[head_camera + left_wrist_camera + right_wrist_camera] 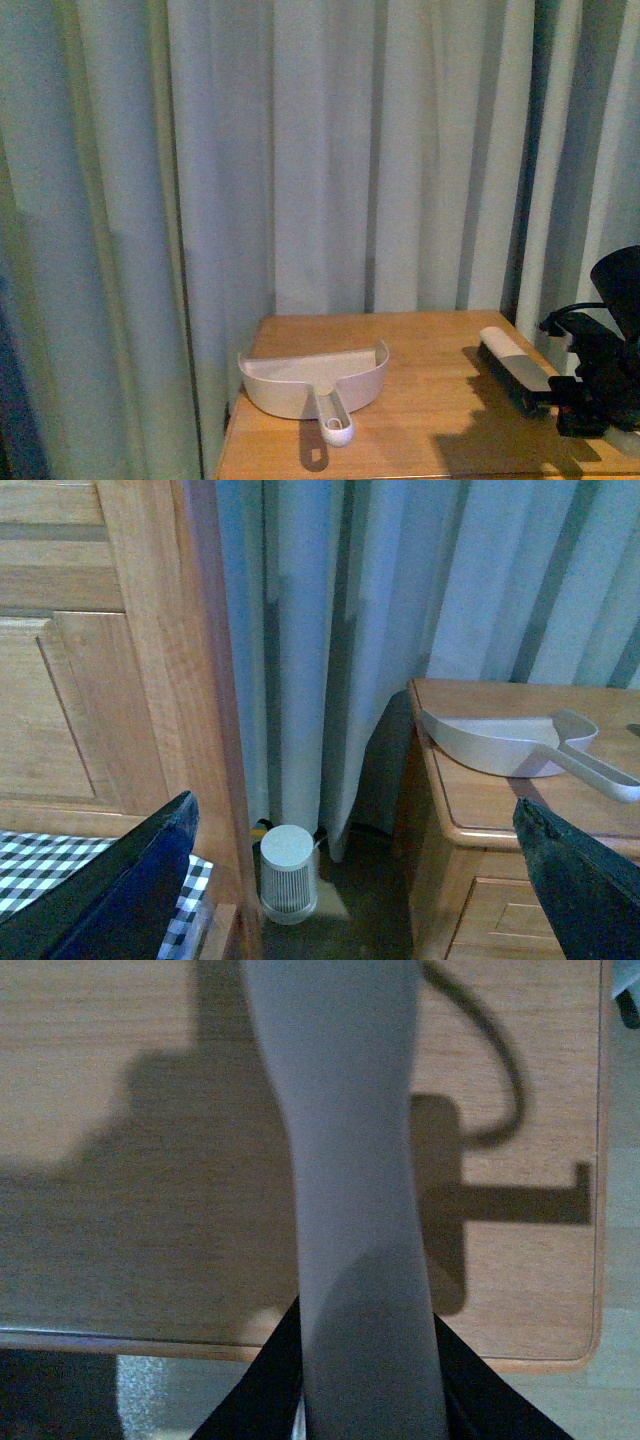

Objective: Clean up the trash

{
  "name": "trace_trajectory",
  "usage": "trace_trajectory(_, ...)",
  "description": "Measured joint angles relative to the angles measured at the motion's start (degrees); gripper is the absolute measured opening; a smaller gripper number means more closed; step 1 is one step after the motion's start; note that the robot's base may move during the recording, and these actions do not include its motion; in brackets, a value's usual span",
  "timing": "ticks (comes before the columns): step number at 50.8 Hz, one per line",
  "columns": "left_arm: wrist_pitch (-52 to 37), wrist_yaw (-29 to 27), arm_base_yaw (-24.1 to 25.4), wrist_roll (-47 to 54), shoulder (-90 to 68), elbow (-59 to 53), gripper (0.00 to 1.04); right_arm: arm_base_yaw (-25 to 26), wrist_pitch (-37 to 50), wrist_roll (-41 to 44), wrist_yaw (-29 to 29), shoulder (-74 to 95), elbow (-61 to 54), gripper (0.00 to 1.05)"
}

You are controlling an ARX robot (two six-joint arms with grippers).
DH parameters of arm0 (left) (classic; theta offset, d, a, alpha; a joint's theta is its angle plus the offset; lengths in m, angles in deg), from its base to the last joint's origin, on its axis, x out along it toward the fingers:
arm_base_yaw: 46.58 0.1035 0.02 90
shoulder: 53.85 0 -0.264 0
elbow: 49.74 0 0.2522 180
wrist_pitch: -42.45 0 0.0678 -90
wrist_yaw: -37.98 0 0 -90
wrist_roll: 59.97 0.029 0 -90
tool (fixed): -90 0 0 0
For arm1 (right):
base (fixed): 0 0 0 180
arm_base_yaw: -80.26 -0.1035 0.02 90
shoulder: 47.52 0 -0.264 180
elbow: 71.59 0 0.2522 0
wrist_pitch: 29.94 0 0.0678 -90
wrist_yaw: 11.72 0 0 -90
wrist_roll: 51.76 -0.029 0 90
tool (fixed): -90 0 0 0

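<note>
The dustpan's broad scoop is too wide for my fingers, so I will grab the dustpan by its narrow handle (333, 414) with my left gripper next.
No trash shows in any view. A cream dustpan (312, 383) rests on the wooden nightstand (430, 425), its handle pointing toward the front edge. My right gripper (580, 400) hangs over the nightstand's right side, shut on the handle of the brush (515, 370), whose head lies toward the curtain. In the right wrist view the pale brush (350, 1190) runs out between the black fingers (250, 1400) above the tabletop (120, 1080). My left gripper (370, 880) is open and empty, off to the left of the nightstand and higher than its top, with the dustpan (500, 742) in sight.
Grey-blue curtains (300, 150) hang right behind the nightstand. In the left wrist view a small white cylindrical device (288, 873) stands on the floor beside a wooden panel (150, 680). Checked cloth (30, 870) lies by it. The dark shadow of a cable (500, 1070) falls on the tabletop.
</note>
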Motion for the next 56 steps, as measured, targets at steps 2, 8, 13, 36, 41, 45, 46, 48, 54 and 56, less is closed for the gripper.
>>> trace_trajectory(2, 0.0, 0.0, 0.0, 0.0, 0.0, 0.0, 0.97, 0.0, 0.3, -0.2, -0.2, 0.0, -0.2, 0.19)
trace_trajectory(8, 0.0, 0.0, 0.0, 0.0, 0.0, 0.0, 0.97, 0.0, 2.3, -0.2, 1.1, -1.0, -2.5, 0.19)
trace_trajectory(13, 0.0, 0.0, 0.0, 0.0, 0.0, 0.0, 0.97, -0.1, 3.4, -0.2, 2.5, -2.9, -4.3, 0.19)
trace_trajectory(36, 0.0, 0.0, 0.0, 0.0, 0.0, 0.0, 0.97, 1.1, 10.4, -1.7, 14.2, -32.3, -19.1, 0.19)
trace_trajectory(41, 0.0, 0.0, 0.0, 0.0, 0.0, 0.0, 0.97, 3.5, 14.1, -1.5, 17.6, -44.5, -28.9, 0.19)
trace_trajectory(45, 0.0, 0.0, 0.0, 0.0, 0.0, 0.0, 0.97, 6.1, 20.1, -1.1, 17.9, -54.3, -37.6, 0.19)
trace_trajectory(46, 0.0, 0.0, 0.0, 0.0, 0.0, 0.0, 0.97, 6.6, 21.4, -0.6, 17.9, -56.2, -39.3, 0.19)
trace_trajectory(48, 0.0, 0.0, 0.0, 0.0, 0.0, 0.0, 0.97, 7.3, 23.4, -0.1, 17.7, -59.1, -42.0, 0.19)
trace_trajectory(54, 0.0, 0.0, 0.0, 0.0, 0.0, 0.0, 0.97, 9.2, 27.1, 0.1, 18.8, -68.5, -50.6, 0.19)
trace_trajectory(56, 0.0, 0.0, 0.0, 0.0, 0.0, 0.0, 0.97, 9.6, 28.5, 0.1, 18.8, -71.3, -53.4, 0.19)
